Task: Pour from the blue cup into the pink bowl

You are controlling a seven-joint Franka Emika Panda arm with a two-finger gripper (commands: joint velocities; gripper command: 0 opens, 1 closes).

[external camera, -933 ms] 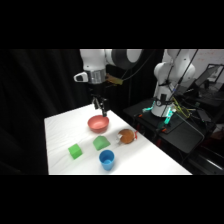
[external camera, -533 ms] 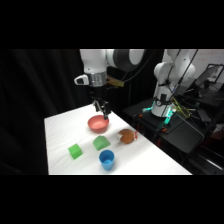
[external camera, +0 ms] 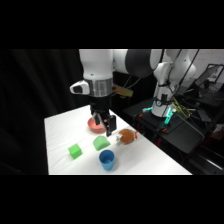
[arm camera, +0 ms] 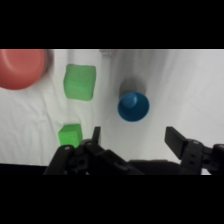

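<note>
My gripper will next grip the blue cup by its rim and side (external camera: 107, 155), to pour into the pink bowl (external camera: 94, 125).
The blue cup (external camera: 107, 160) stands upright near the table's front edge, open mouth up. In the wrist view the blue cup (arm camera: 133, 106) lies just ahead of the gap between the fingers. My gripper (external camera: 106, 127) hangs above the table between the cup and the pink bowl (external camera: 94, 125), partly covering the bowl. The gripper (arm camera: 135, 137) is open, with nothing between its fingers. In the wrist view the pink bowl (arm camera: 20, 67) shows at the upper left edge.
Two green blocks (external camera: 75, 151) (external camera: 101, 143) lie left of and behind the cup; in the wrist view the larger green block (arm camera: 80, 82) and the smaller green block (arm camera: 69, 134) are left of the cup. A brown-orange toy (external camera: 127, 136) lies to the right. The arm's base (external camera: 162, 102) stands at the table's far right.
The gripper has moved toward the table's front, from above the pink bowl toward the blue cup. Nothing on the table has moved.
</note>
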